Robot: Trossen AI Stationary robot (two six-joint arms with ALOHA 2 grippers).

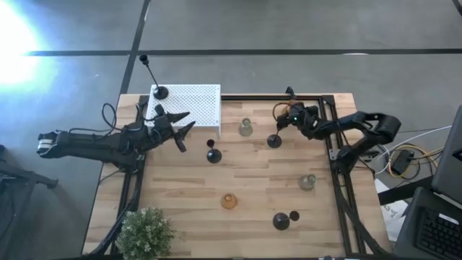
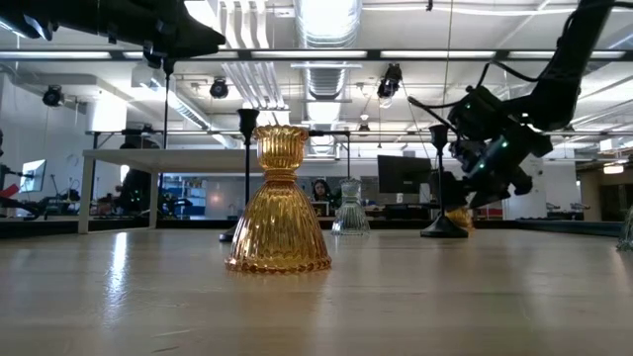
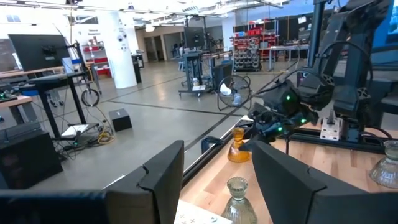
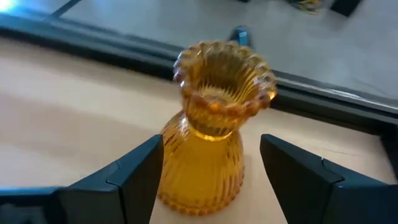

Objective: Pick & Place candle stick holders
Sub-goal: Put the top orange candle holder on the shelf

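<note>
Next, my right gripper grabs the amber holder by its narrow middle [image 4: 213, 133]. Then it places the holder on the white perforated shelf.
An amber glass candle stick holder [image 4: 211, 130] stands upright on its wide base near the table's far edge. My right gripper [image 4: 208, 180] is open, with one finger on either side of its body. One finger [image 4: 140, 171] is close against it; I cannot tell whether it touches. In the high view this gripper [image 1: 283, 115] sits right of centre, near the table's far edge. My left gripper [image 1: 184, 128] hangs open and empty beside the white perforated shelf [image 1: 189, 102]. Other holders stand on the table: black ones [image 1: 274, 141] [image 1: 213, 154], pale green ones [image 1: 246, 128] [image 1: 307, 182] and another amber one [image 1: 229, 201].
A tall black holder [image 1: 160, 92] stands at the shelf's far left corner. Another black holder [image 1: 281, 220] is near the front edge. A green potted plant [image 1: 146, 232] fills the near left corner. A black frame rail [image 1: 333, 144] runs along the table's right side.
</note>
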